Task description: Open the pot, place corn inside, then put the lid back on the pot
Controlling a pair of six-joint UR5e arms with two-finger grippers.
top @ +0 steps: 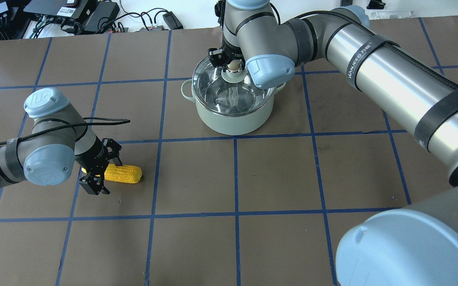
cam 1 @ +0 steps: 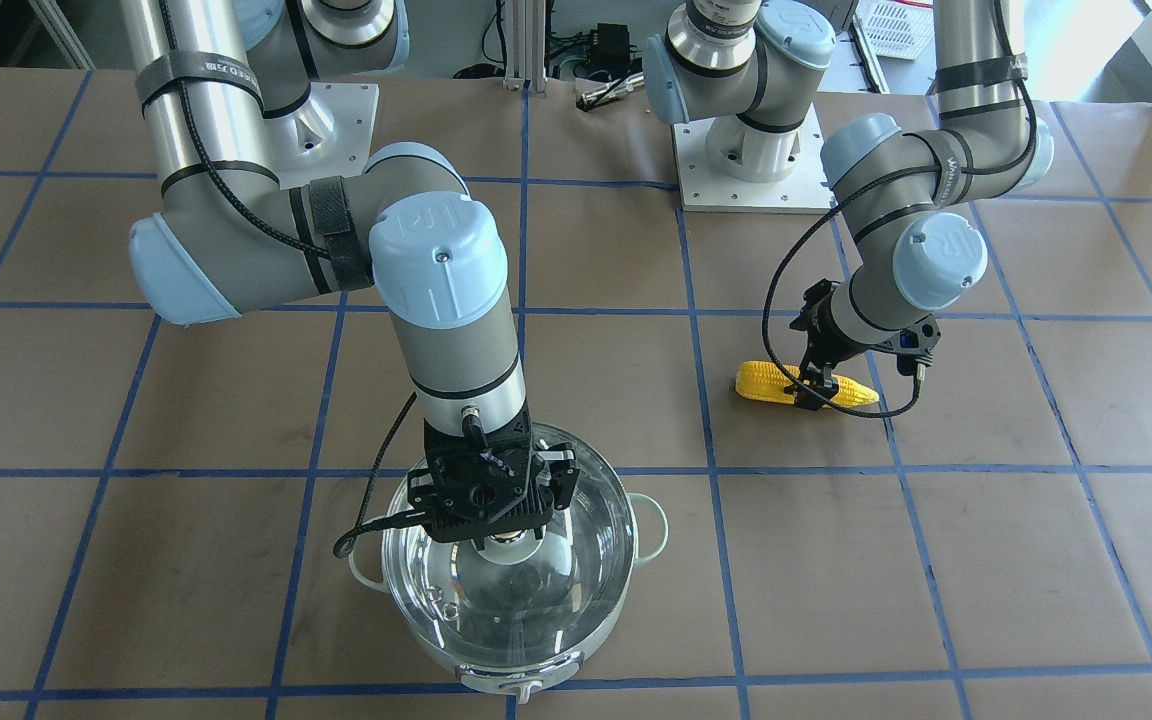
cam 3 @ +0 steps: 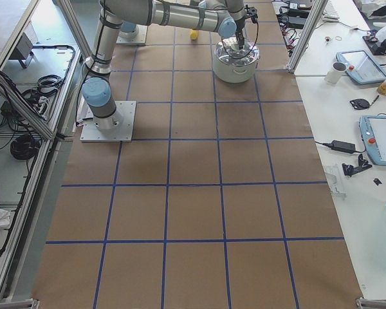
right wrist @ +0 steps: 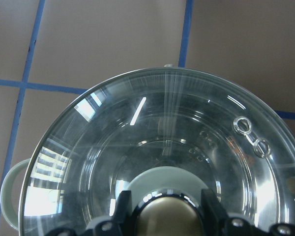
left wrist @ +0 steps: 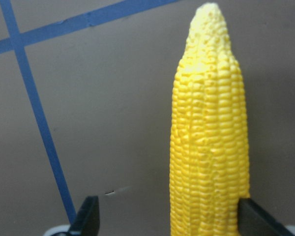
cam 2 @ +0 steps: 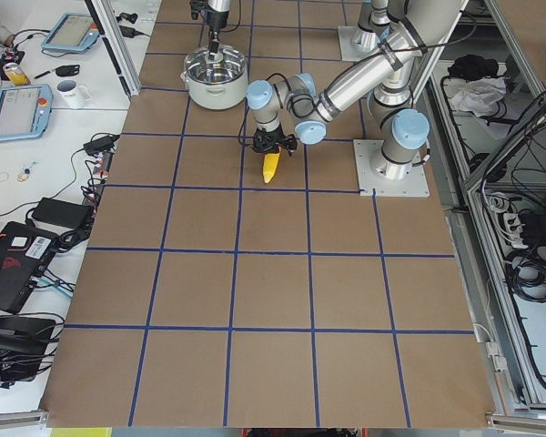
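Observation:
The corn is long and tapers to a narrow tip (left wrist: 209, 15). My left gripper needs to keep it level, so it should next grab the corn around its thick middle (left wrist: 209, 211).
The mint-green pot (top: 233, 119) stands on the table with the glass lid (top: 229, 95) seated on it. My right gripper (top: 233, 65) reaches down over the lid. In the right wrist view its fingers (right wrist: 125, 206) sit tight on both sides of the beige-topped knob (right wrist: 169, 216), shut on it. The yellow corn (top: 127, 173) lies flat on the table, well apart from the pot. My left gripper (top: 105, 173) is open and straddles the corn's middle. In the left wrist view the corn (left wrist: 209, 147) lies against one finger (left wrist: 255, 219).
Brown paper with a blue tape grid (top: 235, 174) covers the table. The arm bases (cam 1: 751, 160) stand at the robot's edge. Cables and power boxes (top: 74, 12) lie beyond the far edge. The pot's loop handle (cam 1: 651, 530) sticks out sideways.

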